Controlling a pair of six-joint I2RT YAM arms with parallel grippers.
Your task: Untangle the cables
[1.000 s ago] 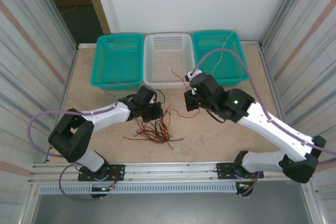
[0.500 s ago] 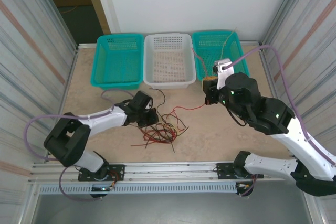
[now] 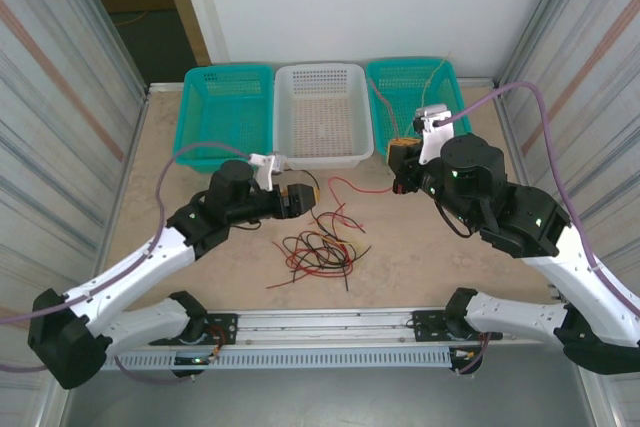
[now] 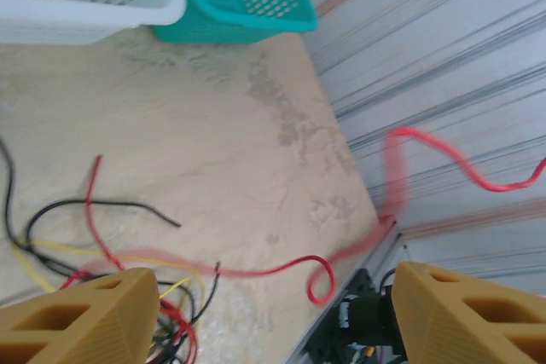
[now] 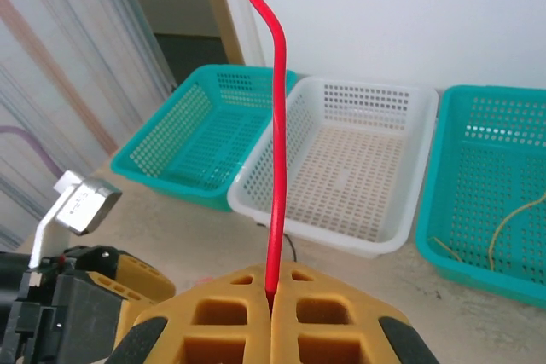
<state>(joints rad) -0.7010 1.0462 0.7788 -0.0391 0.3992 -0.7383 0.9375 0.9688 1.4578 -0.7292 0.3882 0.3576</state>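
Observation:
I should next use my left gripper to grab the red cable near the pile, between the tangle and my right gripper, so that I can untangle it.
The cables (image 3: 320, 252) lie in a loose red, black and yellow tangle on the table in front of the baskets. The tangle's edge also shows under my left finger (image 4: 128, 274). My left gripper (image 3: 305, 197) hovers above and behind the pile, open (image 4: 273, 317), with nothing held. A blurred red cable (image 4: 281, 272) runs across the gap below it. My right gripper (image 3: 400, 157) is raised at the right and shut (image 5: 275, 296) on a red cable (image 5: 275, 125). That red cable (image 3: 350, 187) trails left over the table.
Three baskets line the back edge: teal (image 3: 228, 112), white (image 3: 320, 112) and teal (image 3: 415, 107). The right teal basket (image 5: 503, 168) holds a yellowish cable (image 5: 503, 228). Corrugated walls close in both sides, and a metal rail (image 3: 330, 322) runs along the front.
My left gripper has opened, let go of the tangle and risen to the right. My right gripper swung right and up with the red cable, drawing it out of the pile.

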